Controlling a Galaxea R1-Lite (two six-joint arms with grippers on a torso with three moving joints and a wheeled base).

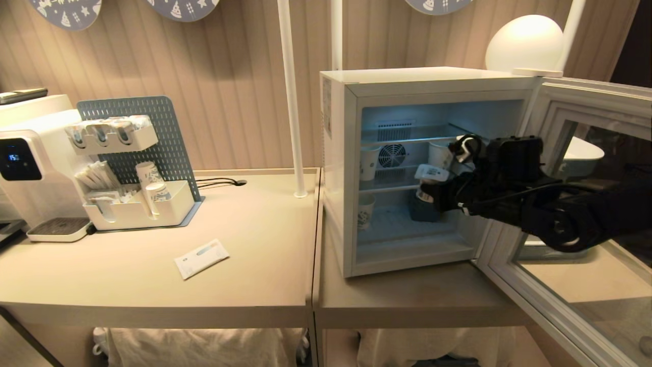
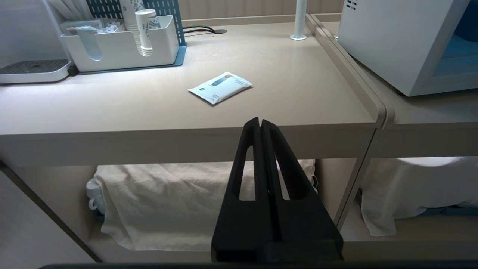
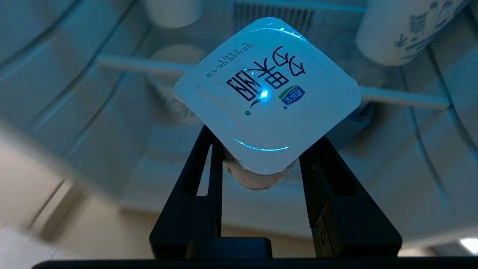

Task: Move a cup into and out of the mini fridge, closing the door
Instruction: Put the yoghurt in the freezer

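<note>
The cup's lower body (image 1: 423,196) hangs in front of the middle shelf's front edge (image 1: 391,188), so my right gripper needs to keep holding the cup. It should move about 9 cm farther into the fridge, over the shelf, and lower about 4 cm before it's time to let go.
The white mini fridge (image 1: 336,168) stands on the right table with its door (image 1: 575,285) swung wide open to the right. My right gripper (image 1: 430,191) reaches into the lit interior, shut on the cup (image 1: 431,176). In the right wrist view the cup (image 3: 267,93) shows its squarish white-and-blue foil lid, with my black fingers (image 3: 203,179) clamped on the pale body below the lid, by a clear glass shelf (image 3: 403,98). My left gripper (image 2: 260,121) hangs shut and empty in front of the left table's edge.
Tall paper cups (image 1: 369,163) stand on the fridge shelves. On the left table lie a white sachet (image 1: 201,257), an organiser tray with cups (image 1: 147,204) and a water dispenser (image 1: 25,163). A white pole (image 1: 291,97) rises beside the fridge. Cloth-covered bundles (image 2: 168,201) sit under the tables.
</note>
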